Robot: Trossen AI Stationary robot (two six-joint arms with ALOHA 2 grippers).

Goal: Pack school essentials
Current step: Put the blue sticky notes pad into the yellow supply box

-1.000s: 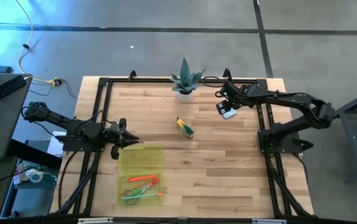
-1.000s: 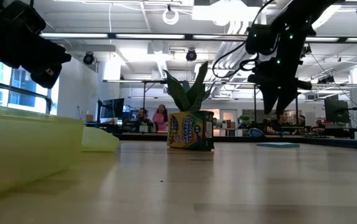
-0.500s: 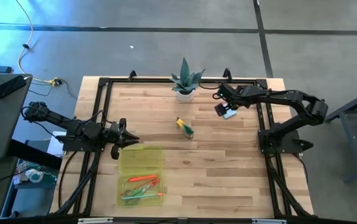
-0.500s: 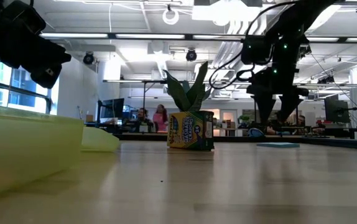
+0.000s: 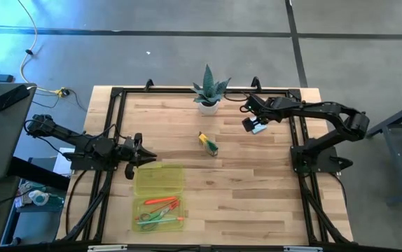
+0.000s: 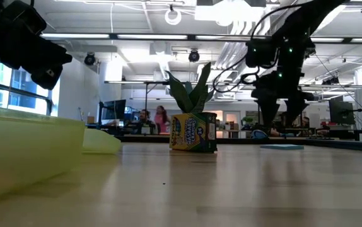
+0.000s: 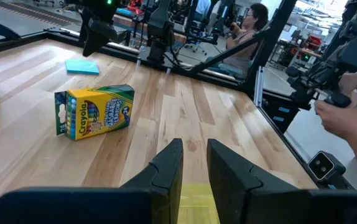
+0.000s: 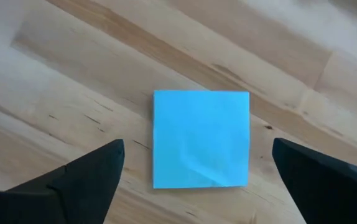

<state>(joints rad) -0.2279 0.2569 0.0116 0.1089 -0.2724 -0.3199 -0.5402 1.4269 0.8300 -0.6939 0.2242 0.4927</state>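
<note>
It isn't time to close on the blue note pad yet. I need to lower my right gripper first, because bare wood shows between the gripper's fingers and the pad in the right wrist view.
A light blue note pad [image 8: 201, 138] lies flat on the wood at the table's far right [image 5: 260, 129]. My right gripper [image 8: 198, 146] hangs just above it, open wide, one finger on each side of the pad and clear of it. A yellow-green crayon box [image 5: 208, 142] lies on its long side near the middle. The open translucent case [image 5: 159, 196] at the near left holds orange pencils [image 5: 163, 201] and green-handled scissors [image 5: 148, 218]. My left gripper [image 5: 147, 157] hovers over the case's far left corner, its fingers [image 7: 169, 163] a narrow gap apart with nothing between them.
A spiky green plant in a white pot [image 5: 208, 94] stands at the far edge, left of my right gripper. A black frame [image 5: 117, 94] rims the table. People sit in the room beyond [image 7: 256, 25]. The crayon box lies between the case and the note pad.
My right gripper has come down toward the note pad, shifted a little toward the table's left, and opened wide. The note pad has stayed where it lay.
</note>
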